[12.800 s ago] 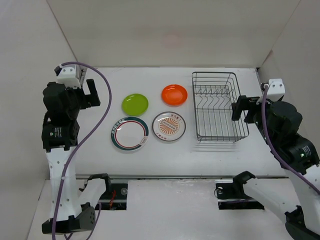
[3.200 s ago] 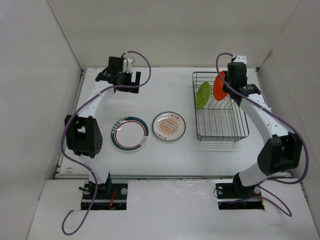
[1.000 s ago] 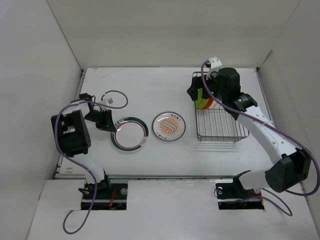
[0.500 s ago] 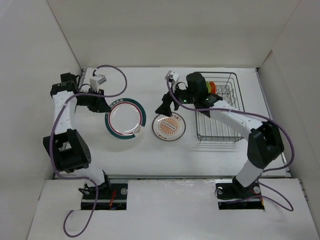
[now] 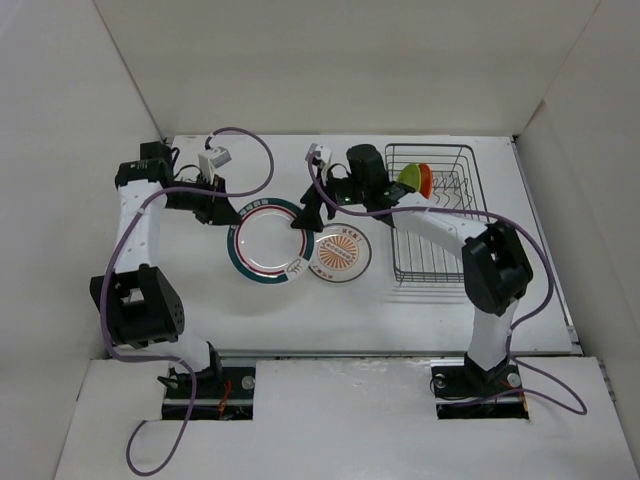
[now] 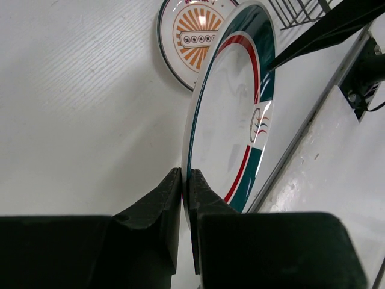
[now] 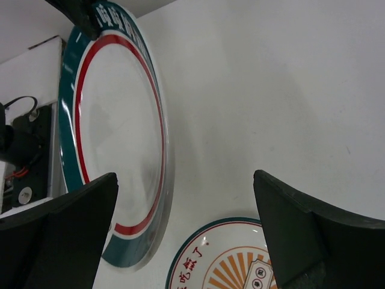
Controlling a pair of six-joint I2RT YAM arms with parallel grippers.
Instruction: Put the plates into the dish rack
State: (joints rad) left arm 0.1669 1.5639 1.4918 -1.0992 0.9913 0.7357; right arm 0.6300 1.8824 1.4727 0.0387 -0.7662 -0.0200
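I will next grab the ringed plate by its unheld rim with my right gripper, so the rest of the plate stays free to slide into the rack.
My left gripper (image 5: 229, 212) is shut on the left rim of the large white plate with the dark green and red ring (image 5: 266, 244), holding it tilted above the table. In the left wrist view both fingers pinch that rim (image 6: 185, 179). My right gripper (image 5: 311, 217) stands wide open at the ringed plate's (image 7: 114, 132) right edge, with nothing between its fingers. The white plate with the orange centre pattern (image 5: 342, 252) lies flat on the table beside it. The lime green plate (image 5: 408, 177) and the orange plate (image 5: 426, 178) stand on edge in the black wire dish rack (image 5: 440, 255).
White walls close in the table on the left, back and right. The right arm stretches from the rack's right side across to the held plate. The patterned plate (image 7: 240, 268) lies just below the right gripper's open fingers.
The left gripper shut on the ringed plate, lifted it and carried it right. The right arm swung from over the rack leftward to the plate's right edge.
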